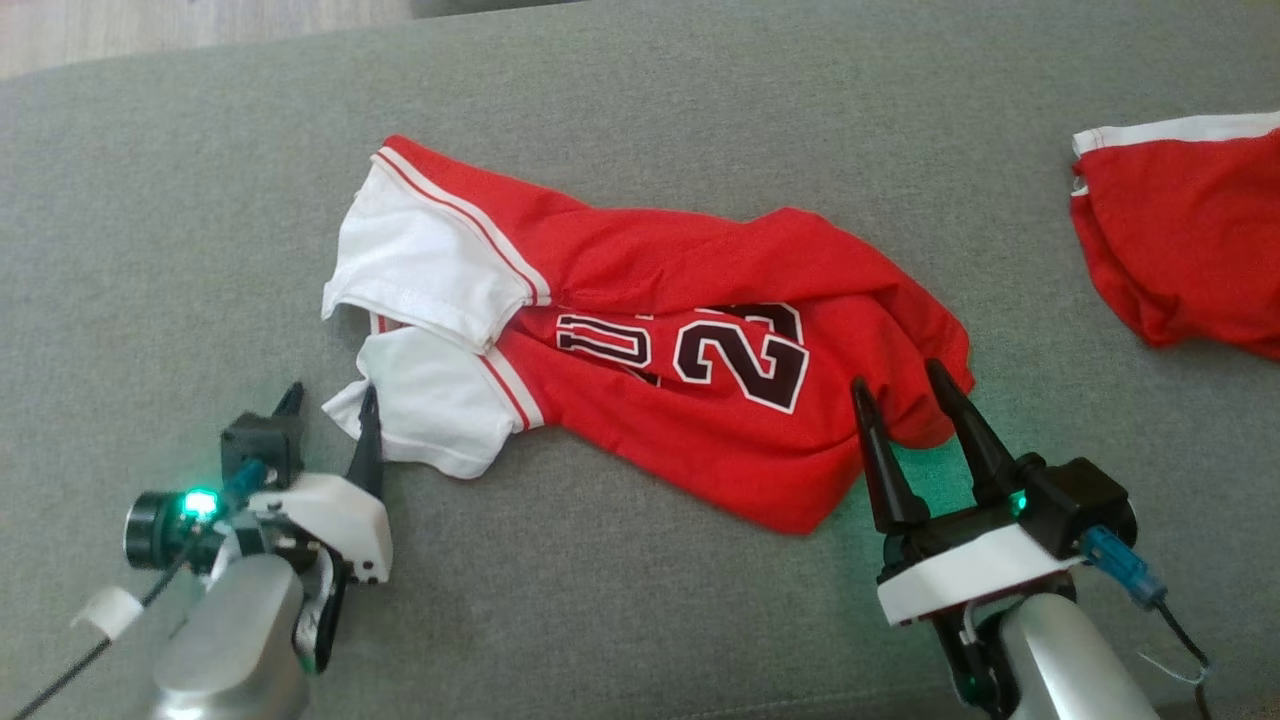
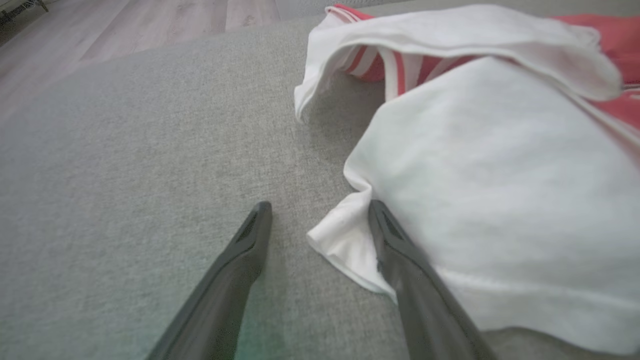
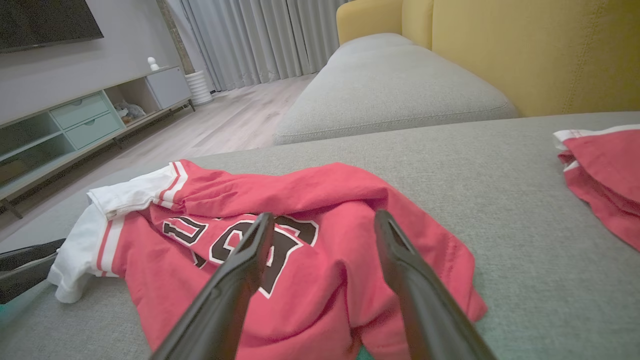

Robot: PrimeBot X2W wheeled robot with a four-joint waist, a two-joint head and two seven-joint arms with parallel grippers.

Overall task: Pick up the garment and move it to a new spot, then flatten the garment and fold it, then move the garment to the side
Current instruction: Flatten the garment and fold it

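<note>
My left gripper should next grab the sleeve's hem corner [image 2: 343, 240], a small raised fold sticking out of the slack garment.
A red jersey with white sleeves and dark numbers, the garment [image 1: 640, 350], lies crumpled on the grey sofa cushion [image 1: 700, 130]. My left gripper [image 1: 330, 398] stands open at the corner of its near white sleeve [image 2: 480, 200]; one finger [image 2: 400, 250] touches the sleeve's edge and the other rests on bare cushion. My right gripper [image 1: 902, 385] is open over the garment's red lower right corner [image 3: 425, 280], its fingers astride the cloth with nothing pinched. The garment [image 3: 300, 225] spreads away from the right gripper [image 3: 322, 220] in the right wrist view.
A second red cloth with a white band [image 1: 1190, 240] lies at the cushion's right edge [image 3: 610, 170]. Wooden floor [image 2: 125, 30] lies beyond the cushion's far edge. A yellow sofa back [image 3: 525, 50] and another grey cushion [image 3: 390, 90] stand behind. A TV cabinet [image 3: 75, 125] lines the wall.
</note>
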